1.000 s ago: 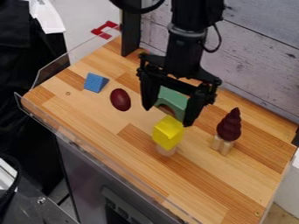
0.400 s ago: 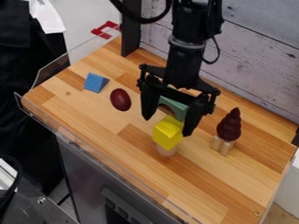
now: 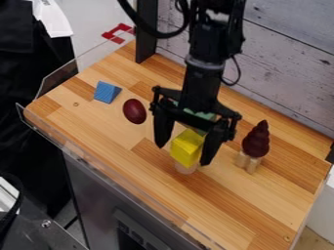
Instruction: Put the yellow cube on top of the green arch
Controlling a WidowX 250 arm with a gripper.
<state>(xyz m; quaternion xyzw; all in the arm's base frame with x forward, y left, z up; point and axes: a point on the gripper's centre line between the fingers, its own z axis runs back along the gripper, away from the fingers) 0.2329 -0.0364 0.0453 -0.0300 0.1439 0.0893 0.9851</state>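
The yellow cube (image 3: 186,148) needs to go on top of the green arch, so my gripper should grab the cube by its opposite sides next.
The black gripper (image 3: 182,156) hangs open over the middle of the table, with one finger on the left and one on the right of the yellow cube (image 3: 186,148). A gap shows between the left finger and the cube; whether the right finger touches it I cannot tell. The cube rests on top of a small round wooden block (image 3: 185,169). Behind the gripper stands the green arch (image 3: 199,117), largely hidden by the gripper's body and fingers.
A dark red cone on wooden blocks (image 3: 255,140) stands to the right. On the left lie a dark red egg-shaped piece (image 3: 134,111) and a blue wedge (image 3: 106,92). A clear guard (image 3: 98,161) runs along the table's left and front edges; a plank wall rises behind.
The gripper has come down and toward the front, so its fingers now stand beside the yellow cube. The cube and the other pieces have stayed in place.
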